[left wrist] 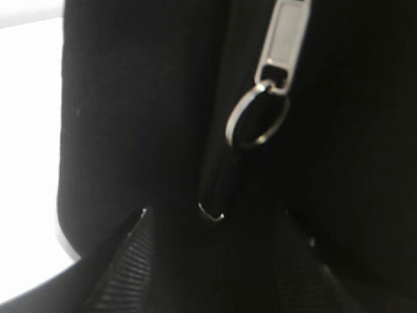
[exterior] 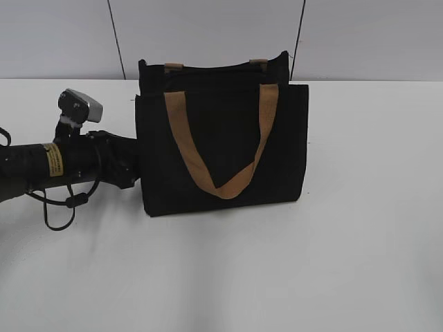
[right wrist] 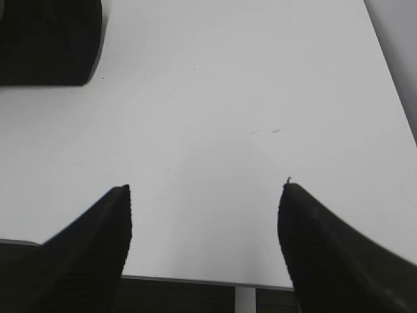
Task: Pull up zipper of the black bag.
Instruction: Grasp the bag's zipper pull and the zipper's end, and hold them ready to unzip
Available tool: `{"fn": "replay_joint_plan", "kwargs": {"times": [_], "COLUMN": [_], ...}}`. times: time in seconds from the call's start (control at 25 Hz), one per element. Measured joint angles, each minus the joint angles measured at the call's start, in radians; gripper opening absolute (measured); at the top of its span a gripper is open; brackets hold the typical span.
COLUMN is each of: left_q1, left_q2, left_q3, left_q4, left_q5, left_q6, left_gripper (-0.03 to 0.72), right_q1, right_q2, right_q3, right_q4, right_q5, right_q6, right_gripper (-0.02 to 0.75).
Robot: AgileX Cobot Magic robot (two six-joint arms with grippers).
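Observation:
Next, my left gripper grabs the zipper by its black fabric end [left wrist: 214, 195] to pull it up, since its tail hangs slack past the metal ring [left wrist: 257, 117].
The black bag [exterior: 221, 145] stands upright on the white table, its tan strap [exterior: 225, 183] hanging down the front. My left arm [exterior: 104, 162] reaches in from the left to the bag's left side; its fingertips are hidden there. In the left wrist view the zipper's silvery pull tab [left wrist: 287, 39] carries a bare metal ring [left wrist: 257, 117], with the zipper's black tail [left wrist: 221, 179] end behind it. My left gripper [left wrist: 215, 218] is open, its tips on either side of the zipper tail's lower end. My right gripper [right wrist: 203, 192] is open and empty over bare table.
The white table [exterior: 360, 242] spreads around the bag. In the right wrist view the bag's corner [right wrist: 45, 39] is at the upper left and the table's near edge [right wrist: 208, 282] runs just behind the fingers. A grey wall [exterior: 208, 34] stands behind.

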Motion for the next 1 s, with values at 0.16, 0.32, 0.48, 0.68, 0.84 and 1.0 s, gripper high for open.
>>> {"fn": "replay_joint_plan", "kwargs": {"times": [0.16,0.32,0.48,0.68,0.84,1.0], "left_q1": [0.000,0.000,0.000,0.000,0.000,0.000], "left_q2": [0.019,0.019,0.020,0.036,0.052,0.054], "left_q3": [-0.032,-0.045,-0.052,-0.053,-0.054,-0.054], "left_q4": [0.013,0.014,0.012,0.014,0.024,0.032], "left_q5": [-0.001,-0.015,-0.054,-0.065,-0.075,-0.075], "left_q6": [-0.003,-0.003,-0.004,-0.024,-0.054,-0.096], "left_gripper": [0.438,0.435,0.419,0.354,0.189,0.025], "right_q1": [0.000,0.000,0.000,0.000,0.000,0.000], "right_q2": [0.000,0.000,0.000,0.000,0.000,0.000], "right_q3": [0.000,0.000,0.000,0.000,0.000,0.000], "right_q4": [0.000,0.000,0.000,0.000,0.000,0.000], "right_q5": [0.000,0.000,0.000,0.000,0.000,0.000], "right_q6": [0.000,0.000,0.000,0.000,0.000,0.000], "right_gripper": [0.534,0.534,0.534,0.534,0.534,0.534]}}
